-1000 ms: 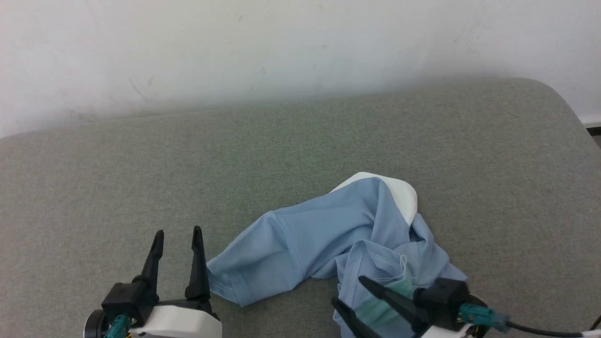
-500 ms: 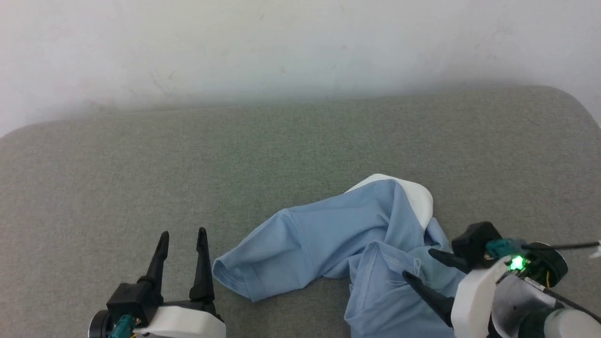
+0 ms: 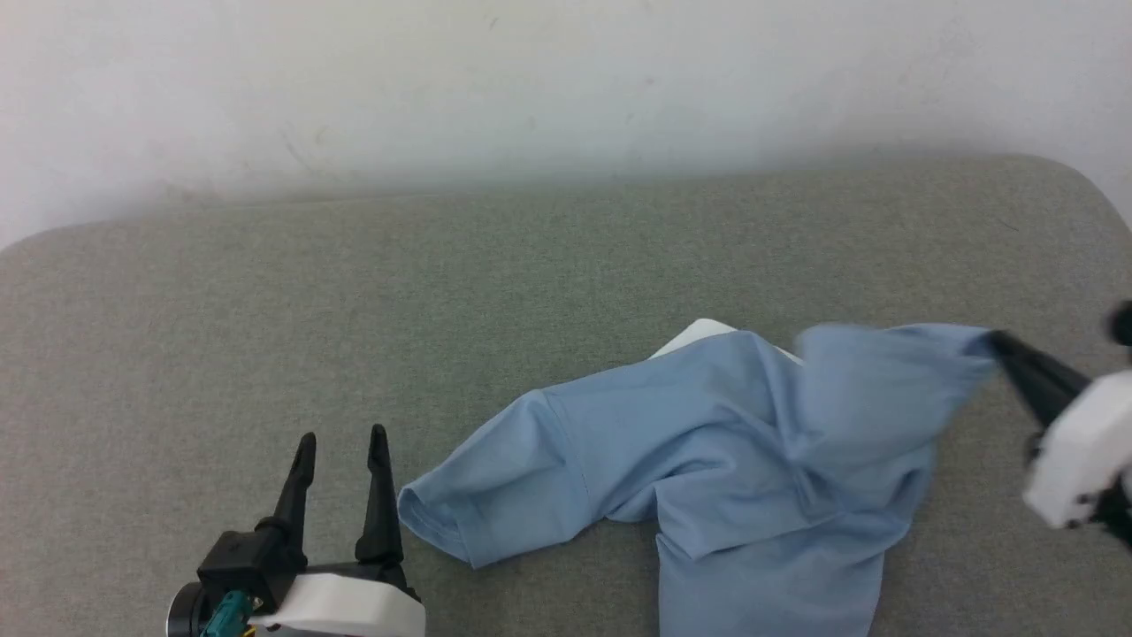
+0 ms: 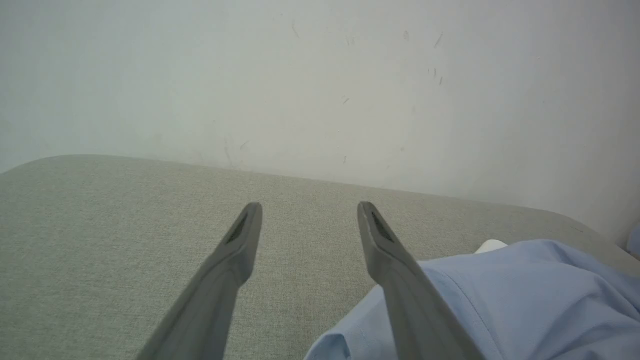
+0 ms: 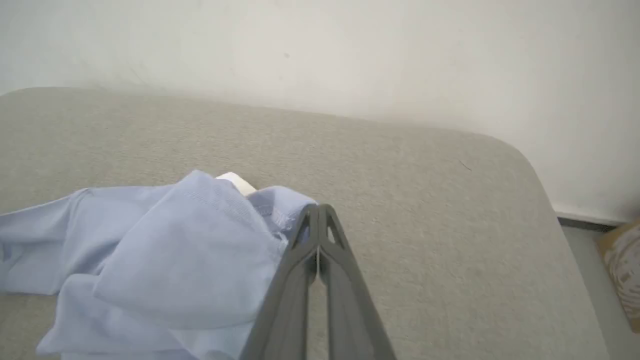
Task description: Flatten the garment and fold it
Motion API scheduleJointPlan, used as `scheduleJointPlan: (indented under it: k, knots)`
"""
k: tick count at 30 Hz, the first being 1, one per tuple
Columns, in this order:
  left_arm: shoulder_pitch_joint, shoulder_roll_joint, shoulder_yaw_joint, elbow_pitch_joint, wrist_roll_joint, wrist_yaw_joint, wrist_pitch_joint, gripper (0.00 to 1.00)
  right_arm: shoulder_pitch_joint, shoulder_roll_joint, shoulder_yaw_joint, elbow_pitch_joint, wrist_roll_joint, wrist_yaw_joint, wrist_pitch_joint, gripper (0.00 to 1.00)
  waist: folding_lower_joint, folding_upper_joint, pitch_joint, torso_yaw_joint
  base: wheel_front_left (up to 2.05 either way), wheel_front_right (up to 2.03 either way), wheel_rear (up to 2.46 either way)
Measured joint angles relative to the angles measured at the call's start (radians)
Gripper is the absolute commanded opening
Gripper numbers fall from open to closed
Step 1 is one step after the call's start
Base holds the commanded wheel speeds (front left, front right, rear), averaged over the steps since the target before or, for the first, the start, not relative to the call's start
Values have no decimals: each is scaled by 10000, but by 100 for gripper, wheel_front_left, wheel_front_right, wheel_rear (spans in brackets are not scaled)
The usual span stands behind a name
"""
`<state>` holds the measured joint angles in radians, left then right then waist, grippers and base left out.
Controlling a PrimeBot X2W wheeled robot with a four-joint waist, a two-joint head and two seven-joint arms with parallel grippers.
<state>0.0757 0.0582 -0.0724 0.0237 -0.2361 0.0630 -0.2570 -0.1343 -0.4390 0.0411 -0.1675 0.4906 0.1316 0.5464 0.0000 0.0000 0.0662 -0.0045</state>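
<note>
Next, my left gripper will pinch the garment by the folded edge at its sleeve end, which stands slightly raised while the sleeve's middle lies slack.
The garment, a light blue T-shirt with a white patch peeking out at its far side, lies crumpled on the grey cushion. My right gripper is shut on a fold of the garment and holds it lifted toward the right; in the right wrist view the fingers are pressed together at the cloth's edge. My left gripper stands open just left of a sleeve end, touching nothing. In the left wrist view its fingers are spread, with the garment to the right.
A pale wall backs the cushion. The cushion's rounded right corner drops to a floor strip, where a tan object sits. Bare cushion stretches to the left and behind the garment.
My right gripper has shut on the garment and swung up and to the right, pulling a fold out with it. The left gripper has stayed open in place. The head camera shifted slightly.
</note>
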Motion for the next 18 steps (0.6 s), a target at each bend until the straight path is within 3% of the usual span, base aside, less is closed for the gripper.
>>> scheduleJointPlan:
  k: [8, 13, 14, 15, 16, 18]
  knots:
    - [-32, -23, -59, 4, 0, -4, -2, 100, 1117, 1557, -5097, 3373, 67, 0, -1235, 0, 0, 0, 214, -133, 0, 0, 0]
    - [-76, -25, -29, 52, 6, -4, 0, 100, 1182, 1939, -6874, 5557, -447, -2, -2719, 0, 0, 0, 361, -150, 0, 0, 0]
    - [-77, -23, -12, 61, 6, -4, -2, 100, 1151, 2042, -7043, 5900, -548, -2, -2949, 40, 1, 0, 377, -167, 0, 0, 0]
    - [-79, -21, 4, 77, 6, -4, -2, 100, 1118, 2123, -7116, 6205, -625, -2, -3116, 90, 0, 0, 383, -189, 0, 0, 0]
    - [-81, -21, 10, 94, 6, -4, -2, 100, 1077, 2190, -7112, 6497, -706, -2, -3302, 100, 0, 0, 386, -207, 0, 0, 0]
    - [-93, -19, 13, 127, 15, -4, 0, 100, 951, 2286, -7058, 6861, -750, -2, -3824, 100, 1, 0, 384, -223, 0, 0, 0]
